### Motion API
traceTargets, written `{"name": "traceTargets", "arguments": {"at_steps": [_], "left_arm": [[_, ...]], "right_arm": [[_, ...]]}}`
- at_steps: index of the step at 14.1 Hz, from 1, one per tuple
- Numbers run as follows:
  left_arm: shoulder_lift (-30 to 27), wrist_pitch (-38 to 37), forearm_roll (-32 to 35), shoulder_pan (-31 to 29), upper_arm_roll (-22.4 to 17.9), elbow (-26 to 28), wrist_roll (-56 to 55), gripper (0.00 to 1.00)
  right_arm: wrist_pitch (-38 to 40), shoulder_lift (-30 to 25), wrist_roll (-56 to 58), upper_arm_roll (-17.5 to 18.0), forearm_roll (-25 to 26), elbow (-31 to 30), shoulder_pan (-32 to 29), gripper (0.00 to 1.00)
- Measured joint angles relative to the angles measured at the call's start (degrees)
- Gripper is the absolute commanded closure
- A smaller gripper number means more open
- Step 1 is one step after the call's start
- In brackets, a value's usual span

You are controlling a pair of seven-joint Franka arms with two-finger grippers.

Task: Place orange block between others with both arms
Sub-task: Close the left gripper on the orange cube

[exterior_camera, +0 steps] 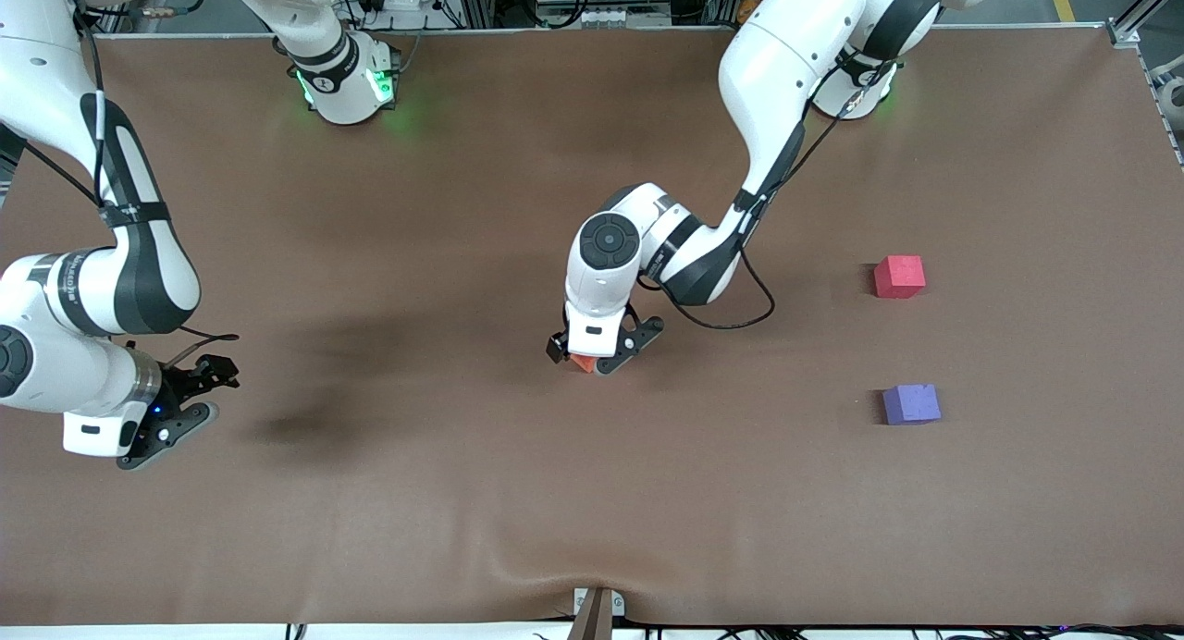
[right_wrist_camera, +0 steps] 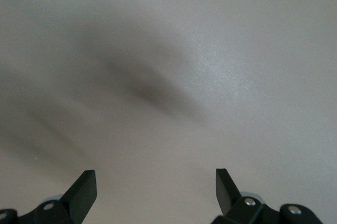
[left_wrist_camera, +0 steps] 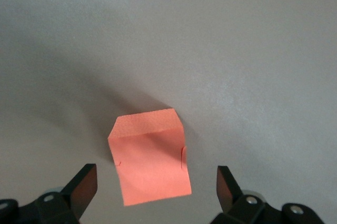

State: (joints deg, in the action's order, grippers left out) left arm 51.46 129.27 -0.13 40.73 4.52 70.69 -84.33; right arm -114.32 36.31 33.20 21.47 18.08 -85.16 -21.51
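Note:
I need to set the orange block between the other cubes, beside the purple cube, so I should pick it up next by its opposite sides with my left gripper.
The orange block lies on the brown table near its middle. My left gripper is down over it and open. Its fingers stand apart on either side of the block with a gap on each side, touching nothing. The red-pink cube and the purple cube sit toward the left arm's end of the table, the purple one nearer the front camera, with bare table between them. My right gripper is open over bare table at the right arm's end, holding nothing.
The brown mat covers the whole table and is slightly wrinkled near the front edge. A small clamp sits at the middle of that edge. The left arm's cable loops just above the table beside its wrist.

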Motion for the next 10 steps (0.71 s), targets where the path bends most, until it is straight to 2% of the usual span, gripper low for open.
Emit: {"name": "traceTargets", "arguments": {"at_steps": [10], "left_arm": [[1.9,1.2,-0.1,0.0,0.0,-0.1,-3.3,0.0]], "right_arm": [[0.0,0.0,0.0,0.0,0.0,0.0,0.0,0.0]]}}
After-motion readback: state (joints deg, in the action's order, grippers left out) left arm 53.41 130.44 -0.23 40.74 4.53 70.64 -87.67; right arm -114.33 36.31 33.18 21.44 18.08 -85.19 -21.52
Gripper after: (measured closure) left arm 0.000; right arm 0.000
